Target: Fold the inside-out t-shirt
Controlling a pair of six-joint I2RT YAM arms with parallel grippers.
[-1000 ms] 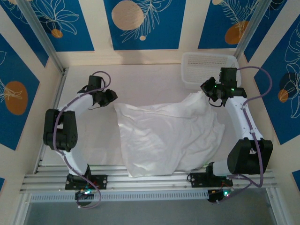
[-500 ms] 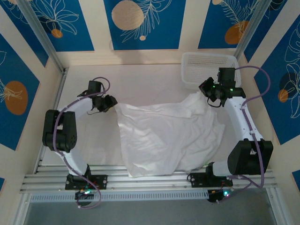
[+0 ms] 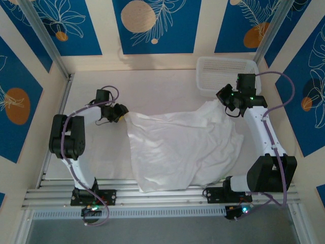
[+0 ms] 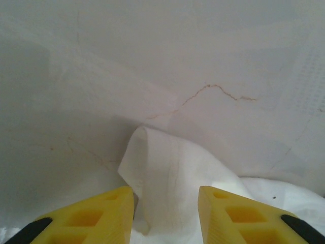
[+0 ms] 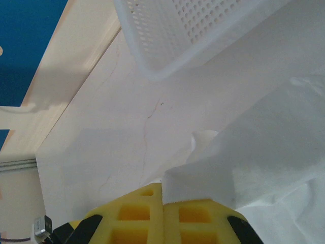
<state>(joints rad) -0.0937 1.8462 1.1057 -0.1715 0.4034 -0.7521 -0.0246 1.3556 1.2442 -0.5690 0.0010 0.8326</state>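
My left gripper grabs the raised fold at the t-shirt's free far corner next, opposite my right gripper, to spread the t-shirt for folding.
The inside-out t-shirt lies spread and rumpled across the middle of the table, white and thin. My left gripper sits at its far left corner. In the left wrist view that gripper is open, and a raised fold of the t-shirt stands between the yellow fingers without being pinched. My right gripper holds the far right corner lifted off the table. In the right wrist view this gripper is shut, with the t-shirt's edge caught at the seam between its pads.
A white mesh basket stands at the back right, just beyond the right gripper; its perforated wall is close above the lifted cloth. The shirt's near hem hangs to the front rail. Bare table lies behind the shirt.
The left gripper has moved down to the shirt's far left corner, and its jaws have widened a little. The right arm and its grip have not moved.
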